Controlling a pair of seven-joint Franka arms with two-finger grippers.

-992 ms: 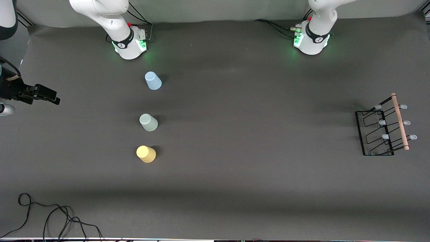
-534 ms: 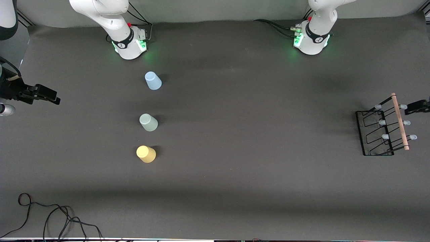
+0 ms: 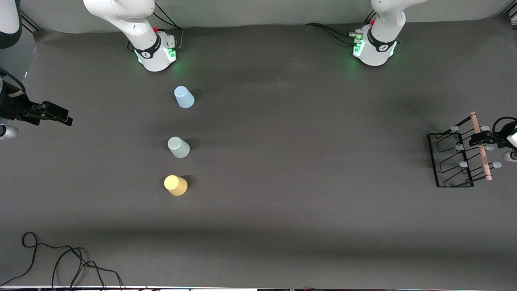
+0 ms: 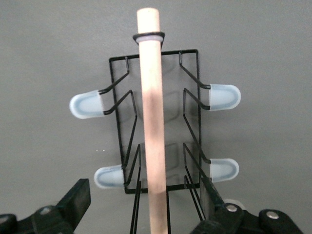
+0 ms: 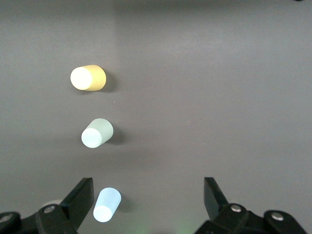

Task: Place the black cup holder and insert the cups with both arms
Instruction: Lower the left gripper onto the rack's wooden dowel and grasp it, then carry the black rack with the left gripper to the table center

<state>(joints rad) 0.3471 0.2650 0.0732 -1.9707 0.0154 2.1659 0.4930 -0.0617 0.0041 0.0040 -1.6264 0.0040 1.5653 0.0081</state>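
Observation:
The wooden rod is between my left gripper's fingers in the left wrist view, so my left gripper needs to close on it.
The black cup holder (image 3: 451, 161) stands at the left arm's end of the table, its wooden rod (image 3: 481, 151) on top and pale-tipped pegs to both sides. My left gripper (image 3: 481, 140) is open and hangs over the rod. In the left wrist view the rod (image 4: 152, 117) runs between the fingers (image 4: 78, 200). Three upturned cups stand in a row nearer the right arm: light blue (image 3: 184, 97), pale green (image 3: 178, 147), yellow (image 3: 175, 185). My right gripper (image 3: 60, 115) waits, open and empty, over the table's right-arm end. The right wrist view shows the blue (image 5: 107, 204), green (image 5: 97, 133) and yellow (image 5: 88, 78) cups.
The two arm bases (image 3: 155, 54) (image 3: 373, 50) stand along the table's edge farthest from the front camera. A loose black cable (image 3: 60, 258) lies at the table's corner nearest the front camera, at the right arm's end. The table is covered with a dark grey mat (image 3: 303, 161).
My left gripper has come into the front view from the table's left-arm end and moved over the holder's wooden rod. The right gripper, the cups and the holder have not moved.

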